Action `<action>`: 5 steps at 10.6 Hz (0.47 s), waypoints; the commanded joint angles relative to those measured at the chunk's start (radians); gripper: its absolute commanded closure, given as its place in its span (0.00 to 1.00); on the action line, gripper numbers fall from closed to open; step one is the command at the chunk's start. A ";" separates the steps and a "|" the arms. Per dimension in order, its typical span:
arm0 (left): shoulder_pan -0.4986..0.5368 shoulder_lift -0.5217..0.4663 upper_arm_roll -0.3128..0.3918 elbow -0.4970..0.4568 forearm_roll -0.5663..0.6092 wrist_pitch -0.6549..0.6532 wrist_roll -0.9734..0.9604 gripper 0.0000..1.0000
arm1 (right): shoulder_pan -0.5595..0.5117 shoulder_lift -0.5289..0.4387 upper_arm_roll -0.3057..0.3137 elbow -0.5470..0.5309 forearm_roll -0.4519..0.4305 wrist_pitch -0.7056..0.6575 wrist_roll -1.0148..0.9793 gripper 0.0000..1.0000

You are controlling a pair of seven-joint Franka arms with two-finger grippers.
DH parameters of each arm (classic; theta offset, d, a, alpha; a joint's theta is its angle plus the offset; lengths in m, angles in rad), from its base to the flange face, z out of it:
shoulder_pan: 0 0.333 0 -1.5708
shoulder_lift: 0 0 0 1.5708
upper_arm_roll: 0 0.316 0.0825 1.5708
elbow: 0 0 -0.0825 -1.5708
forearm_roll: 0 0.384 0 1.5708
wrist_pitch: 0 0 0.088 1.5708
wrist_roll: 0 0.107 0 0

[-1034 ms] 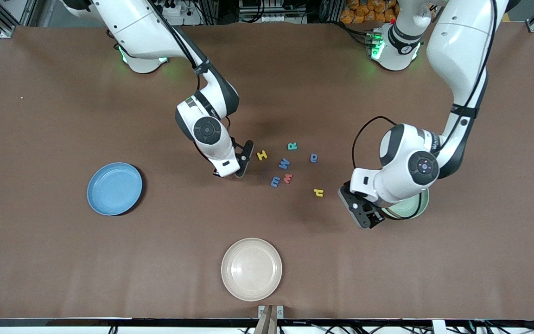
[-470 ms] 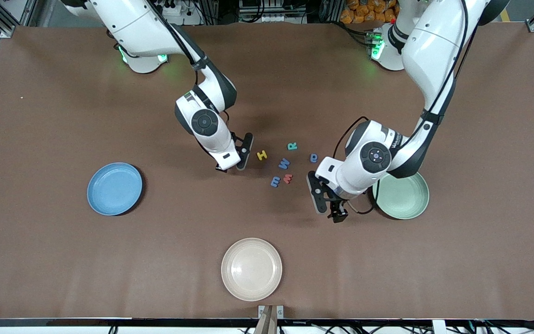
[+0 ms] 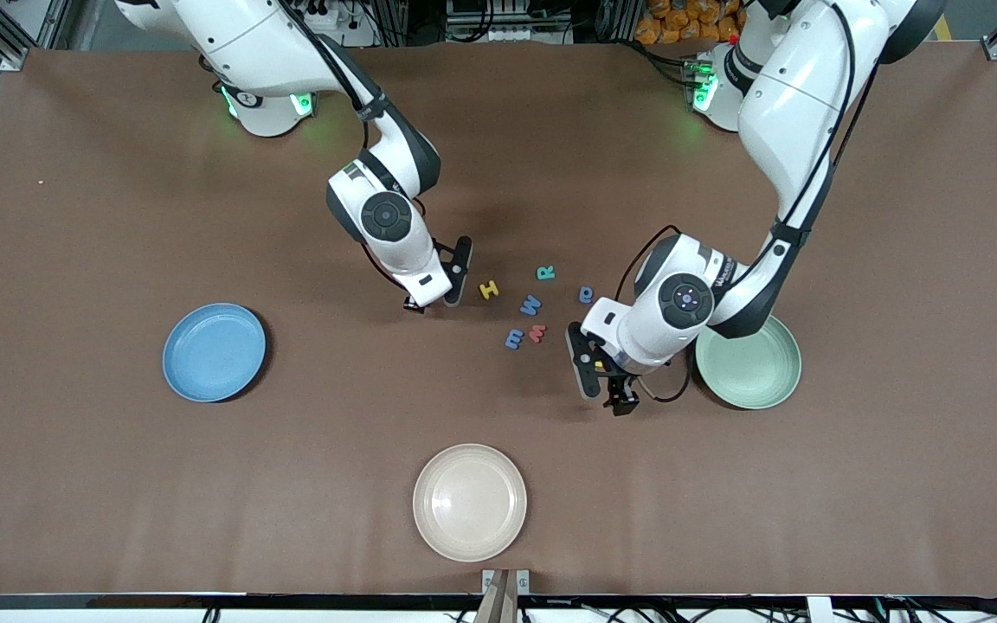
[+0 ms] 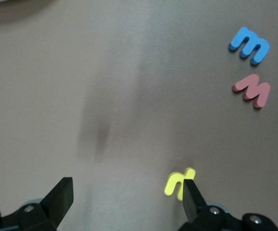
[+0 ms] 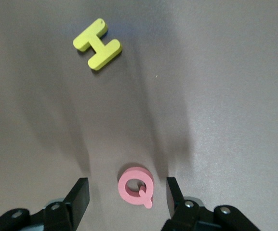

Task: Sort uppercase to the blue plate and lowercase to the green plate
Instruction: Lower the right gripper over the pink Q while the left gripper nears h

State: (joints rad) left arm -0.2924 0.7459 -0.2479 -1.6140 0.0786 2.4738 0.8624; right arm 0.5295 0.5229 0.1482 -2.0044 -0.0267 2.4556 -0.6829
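Observation:
My left gripper needs to go lower before it closes on the h. Its fingers are above the yellow h (image 4: 174, 178), with the h at one fingertip and bare table between my fingers.
My right gripper (image 3: 440, 290) is open and low over the table, with the red Q (image 5: 138, 186) lying flat between its fingers, touching neither. The yellow H (image 3: 488, 289) lies beside it. My left gripper (image 3: 604, 381) is open over the yellow h (image 4: 177, 182), which lies close against one finger (image 4: 192, 196). Teal R (image 3: 545, 272), blue N (image 3: 530, 304), blue a (image 3: 586, 294), blue m (image 3: 514, 338) and red m (image 3: 537, 332) lie between the two grippers. The blue plate (image 3: 171, 363) is toward the right arm's end, the green plate (image 3: 788, 381) toward the left arm's end; nothing shows in either.
A cream-white plate (image 3: 469, 450) sits near the table's front edge, nearer the camera than the letters. The left arm's wrist overhangs the green plate's rim.
My left gripper swung from beside the green plate toward the letters and now covers the yellow h. My right gripper shifted slightly away from the camera, staying over the Q.

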 commanded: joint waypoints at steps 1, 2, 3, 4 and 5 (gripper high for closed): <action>-0.002 0.009 -0.004 -0.023 0.024 0.028 -0.002 0.00 | -0.029 -0.032 0.024 -0.037 -0.035 0.016 -0.003 0.27; -0.005 0.012 -0.005 -0.023 0.026 0.028 -0.002 0.00 | -0.028 -0.026 0.024 -0.040 -0.035 0.037 0.000 0.27; -0.010 0.012 -0.005 -0.032 0.026 0.028 -0.002 0.00 | -0.026 -0.021 0.024 -0.042 -0.035 0.046 0.002 0.28; -0.011 0.012 -0.005 -0.038 0.026 0.028 -0.002 0.00 | -0.023 -0.021 0.024 -0.043 -0.035 0.048 0.003 0.28; -0.011 0.012 -0.005 -0.043 0.026 0.028 -0.002 0.00 | -0.019 -0.021 0.024 -0.043 -0.036 0.048 0.003 0.29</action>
State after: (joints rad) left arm -0.3026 0.7631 -0.2505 -1.6389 0.0786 2.4818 0.8624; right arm 0.5282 0.5229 0.1512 -2.0174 -0.0450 2.4866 -0.6828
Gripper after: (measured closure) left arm 0.000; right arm 0.282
